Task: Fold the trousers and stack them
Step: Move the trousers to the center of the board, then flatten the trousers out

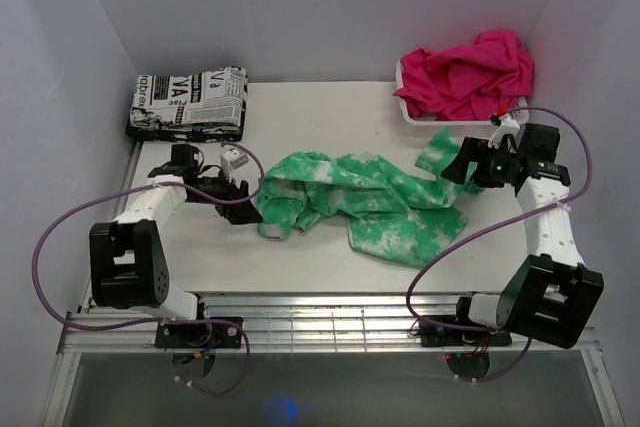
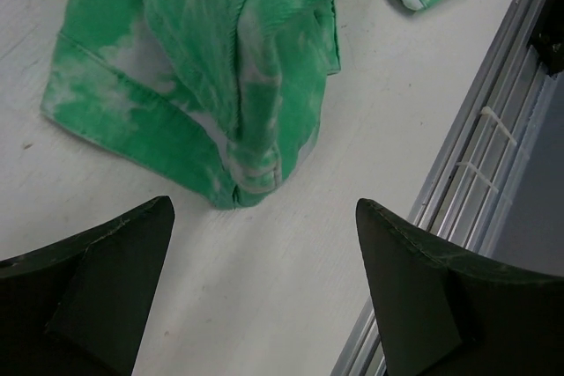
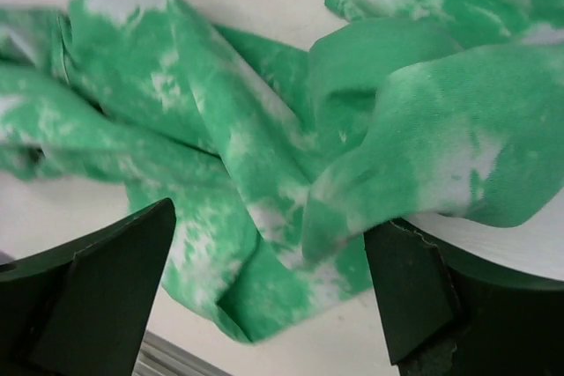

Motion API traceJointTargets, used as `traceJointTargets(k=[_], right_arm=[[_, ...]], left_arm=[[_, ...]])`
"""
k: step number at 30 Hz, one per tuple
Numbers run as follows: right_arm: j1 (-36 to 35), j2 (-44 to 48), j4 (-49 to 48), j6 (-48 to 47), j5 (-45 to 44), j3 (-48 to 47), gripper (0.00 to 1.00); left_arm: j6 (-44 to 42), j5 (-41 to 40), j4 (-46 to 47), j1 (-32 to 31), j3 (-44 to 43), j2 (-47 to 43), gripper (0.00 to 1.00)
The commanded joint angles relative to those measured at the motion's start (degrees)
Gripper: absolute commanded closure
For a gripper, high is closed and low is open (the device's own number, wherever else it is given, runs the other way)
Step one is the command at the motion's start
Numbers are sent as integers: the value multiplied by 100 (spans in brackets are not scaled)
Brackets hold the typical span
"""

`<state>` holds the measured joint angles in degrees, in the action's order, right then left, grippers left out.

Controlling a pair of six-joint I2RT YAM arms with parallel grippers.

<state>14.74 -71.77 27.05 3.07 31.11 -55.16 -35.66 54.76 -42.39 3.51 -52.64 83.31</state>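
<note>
The waistband corner of the mint green trousers will be grabbed next by my left gripper, so that I can spread the crumpled cloth for folding.
The mint green trousers with white blotches lie crumpled across the middle of the table. My left gripper is open and empty, just left of the trousers' left end; in the left wrist view that hem lies ahead of the spread fingers. My right gripper is open at the trousers' right end; in the right wrist view a fold of cloth lies between the spread fingers, not gripped.
A folded black-and-white newsprint cloth sits at the back left. A pink cloth fills a white tray at the back right. A metal rail runs along the near edge. White walls enclose the table.
</note>
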Motion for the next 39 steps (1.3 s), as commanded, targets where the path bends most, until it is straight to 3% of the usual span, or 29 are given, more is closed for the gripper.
traceJointTargets(k=[1,5,8,9,11,12,15,16,20,29,32,33,35,38,39], right_arm=[[20,-258,1747,-2955,738,-829,8],[2,-338,2777,-4864,431,-576,9],[-15,-312,3366,-5727,263,-347,14],[-50,-285,3821,-5956,429,-268,17],[-251,-198,4193,-6475,553,-145,18],[-392,-145,4256,-6521,441,47,17],[-1040,275,3862,-6425,-24,600,16],[-1218,408,3626,-6416,-105,733,16],[-2349,848,3080,-6075,-421,1322,16],[-3161,-12,1392,-5291,-940,1701,19],[-3355,-346,1022,-5255,-1054,1754,33],[-3390,-399,935,-5273,-1089,1763,50],[-3390,-321,969,-5282,-1142,1719,71],[-3382,47,1319,-5221,-1397,1412,92],[-3373,197,1451,-5246,-1554,1324,92]], left_arm=[[392,500,556,-324,175,142,6],[928,377,1179,-641,377,186,14],[1524,211,1742,-632,482,116,34],[1623,202,1830,-641,483,89,45],[1842,167,1979,-641,439,63,54],[1904,175,1998,-641,361,63,65],[2123,62,1998,-632,124,98,83],[2194,0,1972,-632,53,133,100],[2458,-168,1770,-448,-264,335,100],[2565,-316,1463,378,-554,467,100],[2301,-405,1190,615,-659,458,100],[2092,-414,1033,738,-738,450,100],[1846,-553,831,835,-870,423,100],[1502,-843,504,1011,-1195,301,100],[1327,-1027,460,1046,-1352,257,100]])
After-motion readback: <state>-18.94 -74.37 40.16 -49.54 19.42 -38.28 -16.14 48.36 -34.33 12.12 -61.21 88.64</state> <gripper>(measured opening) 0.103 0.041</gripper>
